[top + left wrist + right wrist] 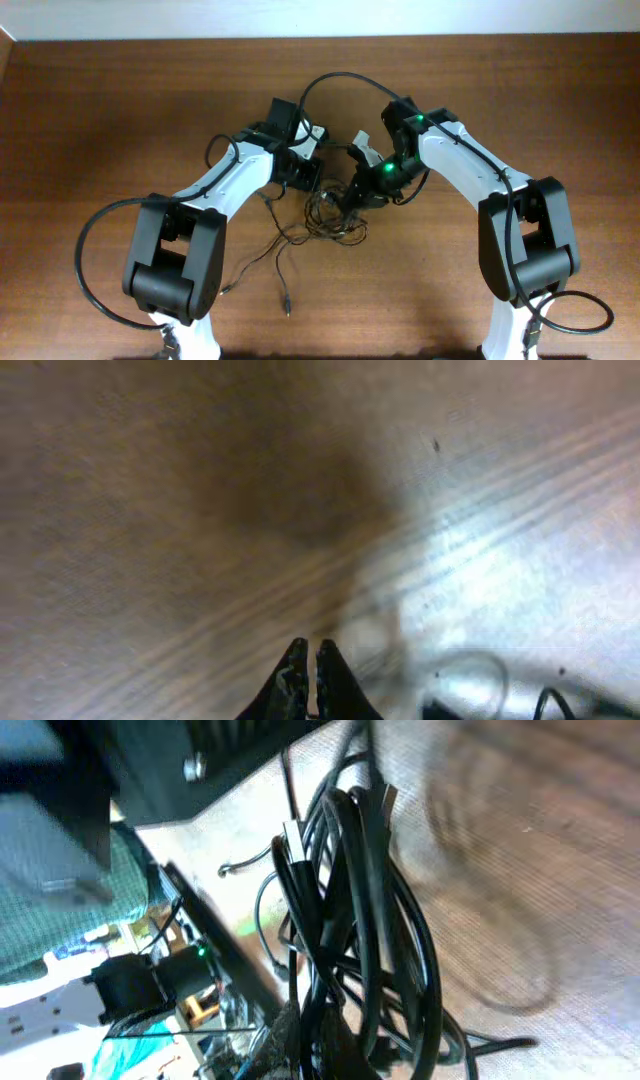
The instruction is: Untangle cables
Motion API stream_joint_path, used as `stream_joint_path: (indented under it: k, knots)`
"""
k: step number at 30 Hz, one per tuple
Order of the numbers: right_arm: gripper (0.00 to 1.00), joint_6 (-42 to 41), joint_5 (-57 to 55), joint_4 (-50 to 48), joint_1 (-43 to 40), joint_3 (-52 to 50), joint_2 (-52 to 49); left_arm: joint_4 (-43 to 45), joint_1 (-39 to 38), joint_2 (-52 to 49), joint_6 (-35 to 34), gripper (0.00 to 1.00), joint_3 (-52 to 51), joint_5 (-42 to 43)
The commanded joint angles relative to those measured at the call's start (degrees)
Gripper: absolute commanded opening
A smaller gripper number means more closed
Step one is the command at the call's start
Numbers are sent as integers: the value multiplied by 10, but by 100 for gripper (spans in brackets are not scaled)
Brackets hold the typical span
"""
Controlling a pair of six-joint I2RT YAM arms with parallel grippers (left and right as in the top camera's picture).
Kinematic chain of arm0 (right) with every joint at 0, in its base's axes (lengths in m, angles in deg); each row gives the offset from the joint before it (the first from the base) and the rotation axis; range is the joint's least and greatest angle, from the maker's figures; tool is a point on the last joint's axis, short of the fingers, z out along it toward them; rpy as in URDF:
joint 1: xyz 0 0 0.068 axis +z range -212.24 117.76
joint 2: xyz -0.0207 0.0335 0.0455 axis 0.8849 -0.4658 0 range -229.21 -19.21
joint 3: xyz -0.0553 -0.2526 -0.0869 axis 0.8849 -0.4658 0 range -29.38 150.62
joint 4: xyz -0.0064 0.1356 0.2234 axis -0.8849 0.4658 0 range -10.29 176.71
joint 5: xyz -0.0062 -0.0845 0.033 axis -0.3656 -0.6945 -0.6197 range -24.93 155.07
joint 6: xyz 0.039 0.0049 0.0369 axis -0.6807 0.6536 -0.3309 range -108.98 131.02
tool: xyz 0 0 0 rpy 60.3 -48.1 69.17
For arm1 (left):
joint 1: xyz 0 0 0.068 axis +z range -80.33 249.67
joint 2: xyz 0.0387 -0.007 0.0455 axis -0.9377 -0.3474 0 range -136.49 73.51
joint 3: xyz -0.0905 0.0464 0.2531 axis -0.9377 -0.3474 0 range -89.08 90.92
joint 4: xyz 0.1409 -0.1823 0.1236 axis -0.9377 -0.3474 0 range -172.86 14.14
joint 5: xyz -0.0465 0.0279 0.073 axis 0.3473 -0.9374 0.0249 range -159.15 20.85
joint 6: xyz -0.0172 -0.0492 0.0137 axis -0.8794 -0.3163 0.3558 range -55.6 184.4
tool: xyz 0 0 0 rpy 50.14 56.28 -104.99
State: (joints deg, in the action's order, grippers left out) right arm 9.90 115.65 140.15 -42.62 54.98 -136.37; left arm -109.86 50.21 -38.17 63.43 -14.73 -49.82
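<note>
I should keep holding the cables with my right gripper and move them about 7 cm to the right and about 2 cm down first, then let go. The bundle is still above the wood at my fingers.
The cables [328,215] are a tangle of thin black cords on the wooden table between my two arms, with loose strands trailing toward the front [281,272]. My right gripper [350,198] is shut on a bundle of looped cables [352,900], which rises from between its fingers [318,1042]. My left gripper [303,180] sits at the tangle's left edge. In the left wrist view its fingers [311,652] are slightly open with nothing visible between them. A blurred bit of cable [553,705] shows at the lower right there.
The wooden table [120,110] spans the whole view. Thicker black arm cables [340,78] loop over both arms, one above the right wrist and one by the left base [90,240]. The right wrist view shows room clutter beyond the table edge [120,980].
</note>
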Motion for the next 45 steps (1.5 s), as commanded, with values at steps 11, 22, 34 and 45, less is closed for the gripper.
stream_joint_path:
  k: [11, 22, 34, 45]
  knots:
    - [4, 43, 28, 17, -2, -2, 15, -180, 22, 129, 163, 24, -3, 124]
    - [4, 43, 28, 11, -2, -2, 15, 0, -6, 125, 91, 56, -140, 72]
    - [4, 43, 28, 9, -1, -2, 15, 141, -5, 120, -74, 10, -162, -118]
    - [4, 144, 179, 22, 3, -2, 15, 151, 10, 120, -104, 17, -162, -142]
